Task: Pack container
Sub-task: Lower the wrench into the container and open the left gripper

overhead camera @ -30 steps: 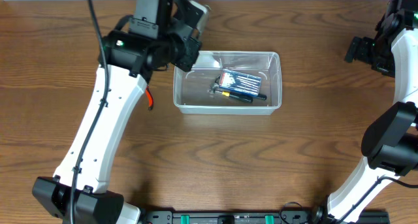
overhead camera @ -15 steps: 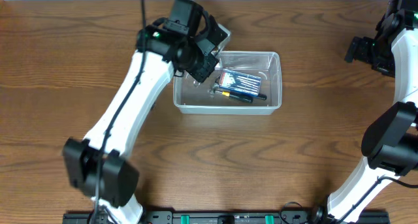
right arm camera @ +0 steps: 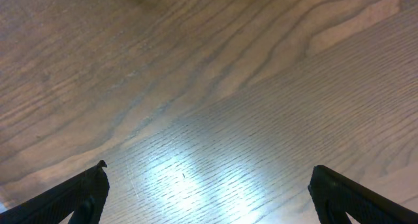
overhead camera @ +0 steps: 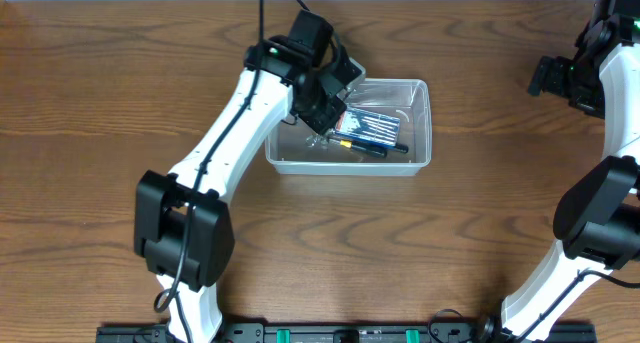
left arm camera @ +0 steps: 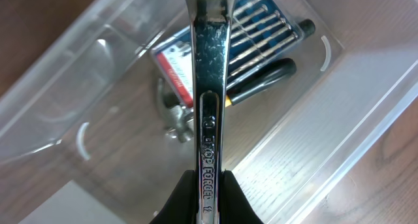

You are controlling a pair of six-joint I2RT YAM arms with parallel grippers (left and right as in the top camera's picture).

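I should lower the wrench (left arm camera: 210,87) before my left gripper lets go of it, because the wrench is hanging from my gripper's fingers high above the container's bottom.
The clear plastic container (overhead camera: 420,123) sits at the table's middle back. Inside lie a blue-and-red screwdriver set case (overhead camera: 373,128) and a black-handled hammer (overhead camera: 325,138). My left gripper (overhead camera: 322,111) hovers over the container's left half, shut on a chrome wrench (left arm camera: 210,87). In the left wrist view the wrench points down into the container (left arm camera: 366,87) above the case (left arm camera: 176,61), held between the black fingers (left arm camera: 186,198). My right gripper (right arm camera: 208,191) stands open over bare wood, far right (overhead camera: 560,78).
Brown wooden table (overhead camera: 400,243) all round. The right arm's links (overhead camera: 600,213) run down the right edge.
My left arm has swung right with the wrench, from beyond the container's left corner to above its left half. The right arm has stayed still.
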